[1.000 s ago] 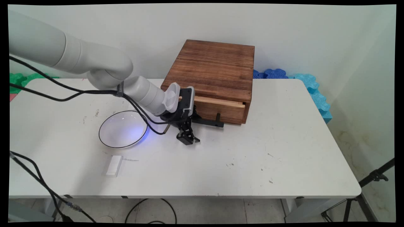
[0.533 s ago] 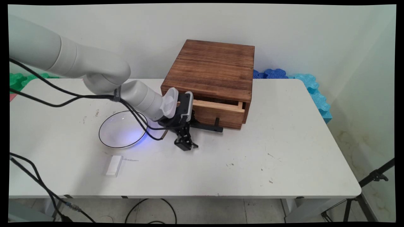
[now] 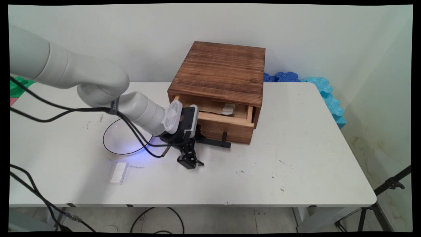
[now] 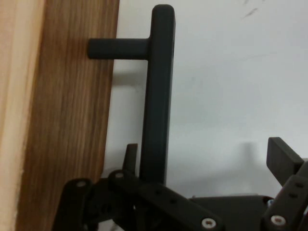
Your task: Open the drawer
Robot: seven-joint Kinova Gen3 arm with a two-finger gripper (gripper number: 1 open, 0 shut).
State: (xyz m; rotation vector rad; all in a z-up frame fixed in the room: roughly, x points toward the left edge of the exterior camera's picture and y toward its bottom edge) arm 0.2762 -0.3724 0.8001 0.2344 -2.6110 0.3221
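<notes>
The robot will pull the drawer further out of the wooden box point(image 3: 221, 69). For this, the gripper will stay open and pull with the one finger that is hooked behind the black bar handle point(image 3: 214, 142).
A brown wooden box point(image 3: 221, 69) stands at the table's back, its drawer point(image 3: 230, 129) drawn partly out toward the near side. Inside the drawer lie a thin dark utensil point(image 3: 218, 114) and a small white item point(image 3: 228, 107). My black gripper point(image 3: 194, 149) is at the left end of the drawer's black bar handle point(image 3: 214, 142). In the hand view the gripper point(image 4: 207, 156) is open. The handle bar point(image 4: 159, 96) runs between its fingers, with one fingertip point(image 4: 130, 153) tucked between bar and drawer front point(image 4: 67, 115). The other finger point(image 4: 284, 161) stands well clear over the table.
A white plate with a dark rim point(image 3: 124, 142) sits left of the gripper, partly under the arm. A small white block point(image 3: 118, 172) lies nearer the front edge. Blue foam pieces point(image 3: 324, 93) lie at the table's back right.
The drawer has slid further out of the box, showing its inside. The gripper has moved toward the near left along with the handle.
</notes>
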